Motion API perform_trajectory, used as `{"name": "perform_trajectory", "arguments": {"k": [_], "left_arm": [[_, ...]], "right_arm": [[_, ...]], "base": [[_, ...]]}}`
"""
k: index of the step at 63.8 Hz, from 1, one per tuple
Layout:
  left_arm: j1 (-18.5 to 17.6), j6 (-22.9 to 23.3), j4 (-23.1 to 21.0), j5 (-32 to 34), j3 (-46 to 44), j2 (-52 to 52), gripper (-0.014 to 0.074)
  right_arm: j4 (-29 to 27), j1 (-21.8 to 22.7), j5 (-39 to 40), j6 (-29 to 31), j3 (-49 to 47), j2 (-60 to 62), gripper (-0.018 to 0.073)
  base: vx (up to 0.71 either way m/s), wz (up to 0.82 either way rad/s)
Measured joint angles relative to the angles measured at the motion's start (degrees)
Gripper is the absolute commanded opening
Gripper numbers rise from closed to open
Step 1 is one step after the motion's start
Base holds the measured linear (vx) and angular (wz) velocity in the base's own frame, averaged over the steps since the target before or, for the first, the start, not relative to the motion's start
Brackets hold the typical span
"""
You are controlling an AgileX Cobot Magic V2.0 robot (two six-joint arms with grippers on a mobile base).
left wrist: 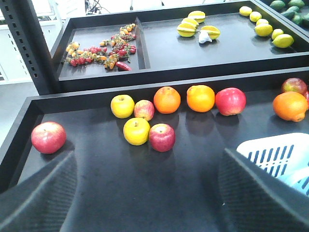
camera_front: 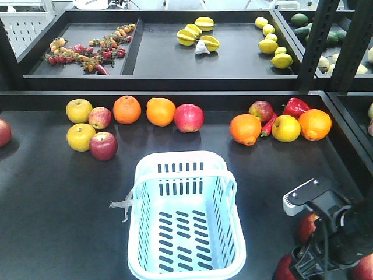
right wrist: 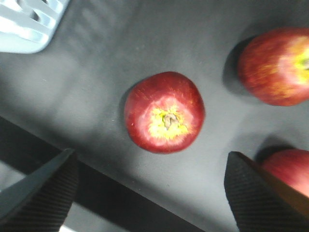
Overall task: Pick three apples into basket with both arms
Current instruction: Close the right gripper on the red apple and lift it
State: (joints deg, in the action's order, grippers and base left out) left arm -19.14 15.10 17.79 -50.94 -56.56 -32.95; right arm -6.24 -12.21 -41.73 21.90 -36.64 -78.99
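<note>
My right gripper should grab the dark red apple by its round sides around the stem (right wrist: 164, 112) next, to put it into the basket (right wrist: 26, 21).
Three dark red apples lie at the table's front right. In the right wrist view one apple (right wrist: 164, 112) sits stem end up, a second (right wrist: 276, 66) lies at the upper right, and a third (right wrist: 285, 166) is partly hidden behind a finger. My right gripper (right wrist: 149, 193) hangs open above them, near the middle apple and holding nothing. The front view shows these apples (camera_front: 307, 226) partly covered by the right arm (camera_front: 329, 230). The pale blue basket (camera_front: 185, 216) stands empty mid-table. My left gripper (left wrist: 149, 193) is open over bare table, left of the basket (left wrist: 275, 150).
Along the back of the table lie yellow apples (camera_front: 79, 110), oranges (camera_front: 127, 109), a pinkish-red apple (camera_front: 189, 117), a small red apple (camera_front: 103, 146) and a red pepper (camera_front: 295, 107). Another red apple (left wrist: 48, 137) sits far left. A raised shelf (camera_front: 175, 79) holds starfruit and lemons. The table's front edge (right wrist: 120, 193) runs just below the right gripper.
</note>
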Motion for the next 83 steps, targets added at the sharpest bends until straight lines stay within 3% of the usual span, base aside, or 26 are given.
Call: {"name": "perform_trajectory", "arguments": {"k": [52,61,71,83], "left_arm": [[0.0,0.0,0.0,0.0,0.0,0.0,0.0569],[0.0,0.0,0.0,0.0,0.0,0.0,0.0569],[0.0,0.0,0.0,0.0,0.0,0.0,0.0569],[0.0,0.0,0.0,0.0,0.0,0.0,0.0569]], "right_arm": [[0.1,0.0,15.0,0.0,-0.3,-23.2,0.0584],[0.2,0.0,15.3,0.0,-0.6,-24.0,0.0510],[0.2,0.0,15.2,-0.7,-0.6,-24.0,0.0368],[0.2,0.0,14.9,-7.4,-0.6,-24.0,0.0296]], "base": [[0.00,0.00],[0.00,0.00],[0.00,0.00],[0.00,0.00]]}}
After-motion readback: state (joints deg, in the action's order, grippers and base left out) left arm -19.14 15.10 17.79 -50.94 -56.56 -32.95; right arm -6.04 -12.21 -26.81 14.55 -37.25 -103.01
